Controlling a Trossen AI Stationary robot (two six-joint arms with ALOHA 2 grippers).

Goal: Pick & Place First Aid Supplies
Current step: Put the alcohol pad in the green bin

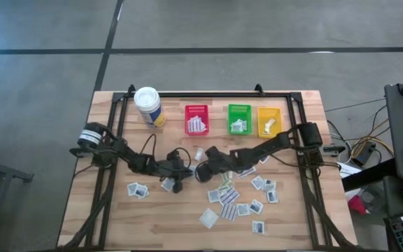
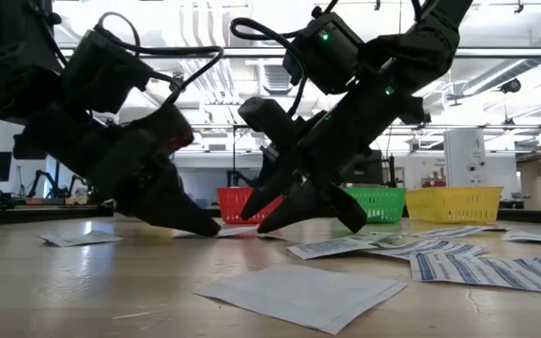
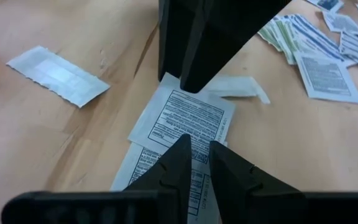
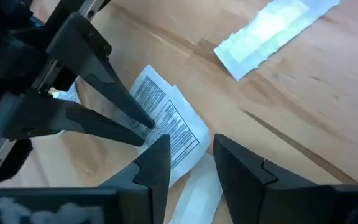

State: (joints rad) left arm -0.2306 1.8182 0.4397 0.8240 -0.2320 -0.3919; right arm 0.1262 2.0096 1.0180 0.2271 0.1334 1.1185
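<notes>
The upper packet would be caught by my right gripper, which needs to close now, as my open fingers reach down both sides of the packet's printed far corner.
Two printed white packets lie overlapped on the wooden table, the upper packet partly over the lower one. My left gripper comes slanting down from the table's left, its fingers drawn almost together on the upper packet. From the right, my right gripper slants down, open, its tips at the far side of the same packet. In the high view the two grippers, left and right, face each other at mid-table. My left gripper sets both fingertips on the upper packet's edge nearest it, slanting down from the table's left. Printed paper shows in the narrow gap between the tips. The packet lies flat on the table and on the lower packet. My right gripper: I cannot tell whether its tips touch the packet.
A long white strip packet lies close by. Several more packets are scattered at the near right. Red, green and yellow bins and a white canister stand along the far edge.
</notes>
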